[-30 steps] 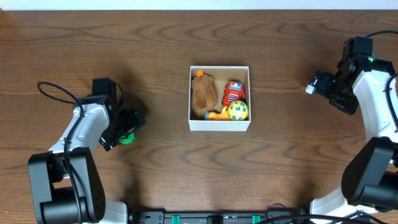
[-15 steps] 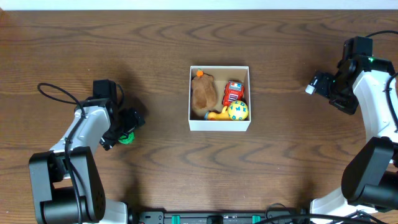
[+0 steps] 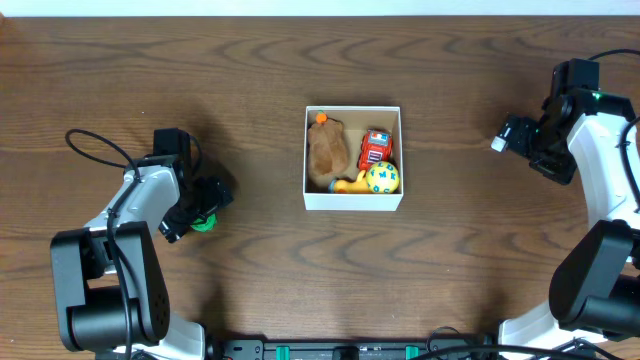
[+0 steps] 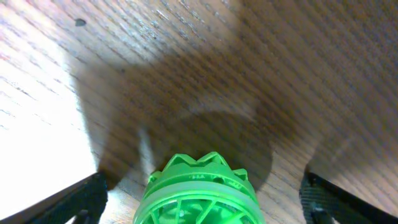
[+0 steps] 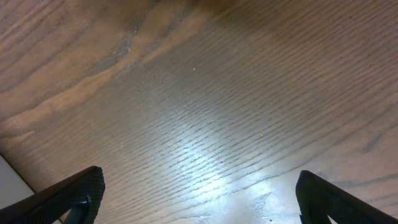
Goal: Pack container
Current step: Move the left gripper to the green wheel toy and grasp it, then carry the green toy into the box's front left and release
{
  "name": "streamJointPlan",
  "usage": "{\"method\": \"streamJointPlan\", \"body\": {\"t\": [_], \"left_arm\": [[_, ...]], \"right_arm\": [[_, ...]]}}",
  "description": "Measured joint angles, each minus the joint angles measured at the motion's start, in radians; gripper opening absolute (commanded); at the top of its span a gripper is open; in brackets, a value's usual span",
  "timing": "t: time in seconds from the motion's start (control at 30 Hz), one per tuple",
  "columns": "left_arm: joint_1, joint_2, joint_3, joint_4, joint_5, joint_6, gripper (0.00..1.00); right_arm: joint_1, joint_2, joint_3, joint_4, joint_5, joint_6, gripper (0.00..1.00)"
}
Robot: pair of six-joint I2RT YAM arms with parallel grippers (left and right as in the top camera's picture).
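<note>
My left gripper should close on the green toy point(image 3: 204, 222) point(image 4: 202, 193): the toy sits between both fingers with a gap on each side, so closing now would catch it.
The container point(image 3: 352, 203), a square box with white walls, sits mid-table. It holds a brown plush toy point(image 3: 326, 150), a red toy point(image 3: 376, 148) and a yellow ball point(image 3: 382, 178). A green ribbed plastic toy point(image 3: 204, 222) lies on the table at the left, well away from the box. My left gripper point(image 3: 195, 213) is open around it. In the left wrist view the green toy point(image 4: 202, 193) sits between the two fingers point(image 4: 202, 202) with gaps on both sides. My right gripper point(image 3: 510, 135) is open and empty over bare wood at the far right, as its wrist view point(image 5: 199, 199) shows.
The dark wooden table point(image 3: 260, 270) surrounds the box. A black cable point(image 3: 95, 145) loops beside the left arm. The table's far edge runs along the top of the overhead view.
The left arm has shifted very slightly; the green toy stays in place between its fingers. The right arm and the box have not moved.
</note>
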Motion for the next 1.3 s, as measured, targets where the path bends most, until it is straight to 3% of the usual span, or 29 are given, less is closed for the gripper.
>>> {"method": "streamJointPlan", "body": {"t": [0.2,0.33,0.5,0.63,0.93,1.1,1.3], "left_arm": [[0.0,0.0,0.0,0.003,-0.003,-0.002,0.69],[0.0,0.0,0.002,0.003,-0.003,-0.002,0.59],[0.0,0.008,0.017,-0.018,0.001,-0.001,0.55],[0.0,0.011,0.034,-0.047,0.007,0.003,0.42],[-0.093,-0.096,0.145,-0.142,0.007,0.031,0.37],[-0.264,-0.206,0.266,-0.138,0.006,0.091,0.37],[-0.522,-0.248,0.348,-0.015,0.009,0.226,0.38]], "right_arm": [[0.0,0.0,0.0,0.0,0.0,0.0,0.99],[0.0,0.0,0.0,0.0,0.0,0.0,0.99],[0.0,0.0,0.0,0.0,0.0,0.0,0.99],[0.0,0.0,0.0,0.0,0.0,-0.001,0.99],[0.0,0.0,0.0,0.002,0.0,-0.003,0.99],[0.0,0.0,0.0,0.003,0.0,-0.003,0.99],[0.0,0.0,0.0,0.003,0.0,-0.003,0.99]]}}
